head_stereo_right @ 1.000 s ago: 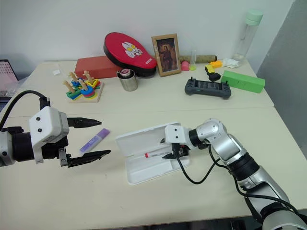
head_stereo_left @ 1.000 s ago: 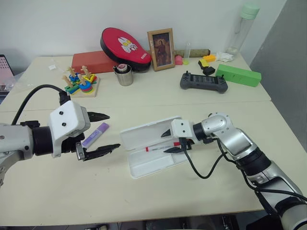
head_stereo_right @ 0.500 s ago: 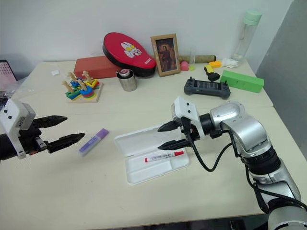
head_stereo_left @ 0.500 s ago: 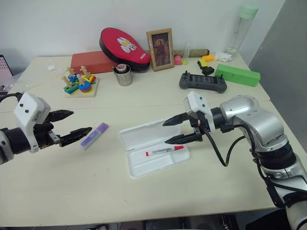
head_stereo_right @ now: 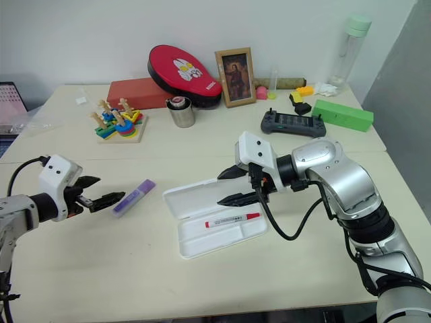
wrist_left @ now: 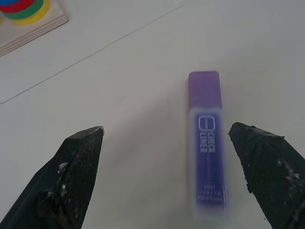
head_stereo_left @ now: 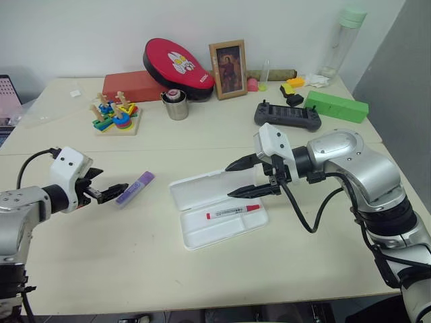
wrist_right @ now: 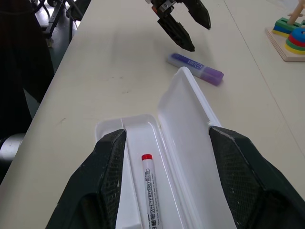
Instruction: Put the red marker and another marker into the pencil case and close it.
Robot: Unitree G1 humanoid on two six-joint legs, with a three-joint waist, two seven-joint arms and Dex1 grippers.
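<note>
My left gripper's fingers are above the purple highlighter (head_stereo_left: 135, 188) and would miss it if they closed now. My left gripper needs to go lower before it closes.
The pencil case (head_stereo_left: 202, 232) lies open in the middle of the table, its lid (wrist_right: 183, 109) folded back. Inside the tray rests the red marker (head_stereo_left: 232, 212), also seen as the red marker (wrist_right: 150, 191). My right gripper (head_stereo_left: 229, 182) hovers open just above the case with nothing between its fingers. To the case's left, the purple highlighter (head_stereo_left: 135, 188) lies flat on the table. My left gripper (head_stereo_left: 114, 178) is open, low over the table, its tips at the highlighter's near end. In the left wrist view the highlighter (wrist_left: 207, 143) lies next to one finger (wrist_left: 259, 167), apart from it.
Along the back stand a wooden stacking toy (head_stereo_left: 113, 116), a metal cup (head_stereo_left: 176, 106), a red box (head_stereo_left: 131, 85), a red pouch (head_stereo_left: 176, 62) and a picture frame (head_stereo_left: 227, 60). A game controller (head_stereo_left: 286, 116), a green box (head_stereo_left: 337, 105) and a bottle (head_stereo_left: 342, 37) sit back right.
My left gripper has swung out to the left and sunk close to the table beside the highlighter. My right gripper has risen off the red marker, which stays in the tray.
</note>
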